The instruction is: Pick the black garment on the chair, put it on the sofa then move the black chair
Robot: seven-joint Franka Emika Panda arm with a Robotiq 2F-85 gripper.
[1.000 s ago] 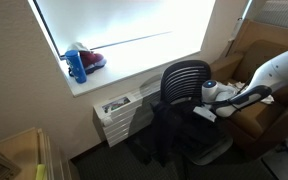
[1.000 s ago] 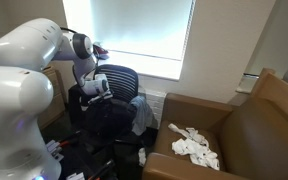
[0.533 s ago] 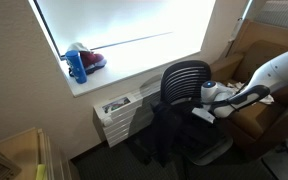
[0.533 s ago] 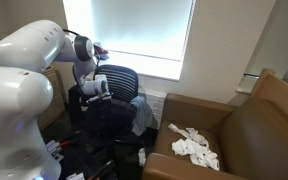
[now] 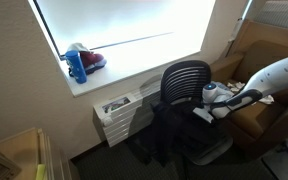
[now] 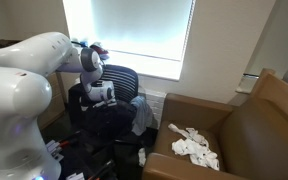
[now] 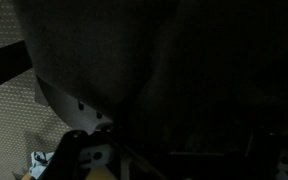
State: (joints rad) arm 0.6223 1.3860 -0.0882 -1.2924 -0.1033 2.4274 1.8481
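I should close my gripper on the garment now, because its dark cloth lies between my fingers low over the seat. Closing now would hold it.
The black garment [image 5: 167,137] lies draped over the seat of the black chair [image 5: 184,78] and hangs down its front; both exterior views show it [image 6: 109,125]. The chair's mesh back [image 6: 121,78] stands by the window. My gripper [image 5: 206,113] is low over the seat, right at the garment [image 6: 105,99]. Its fingers are dark against the dark cloth, so I cannot tell whether they are open or shut. The wrist view is almost all black, with grey fabric [image 7: 89,50] at the upper left. The brown sofa [image 6: 249,135] stands beside the chair.
A crumpled white cloth [image 6: 194,146] lies on the sofa seat. A bluish cloth [image 6: 142,114] hangs at the chair's side. A white radiator unit [image 5: 116,112] sits under the window sill, which holds a blue bottle [image 5: 77,66]. A wooden box [image 5: 24,155] is on the floor.
My gripper has moved down and slightly toward the chair seat, closer onto the black garment. The garment and chair have not visibly moved.
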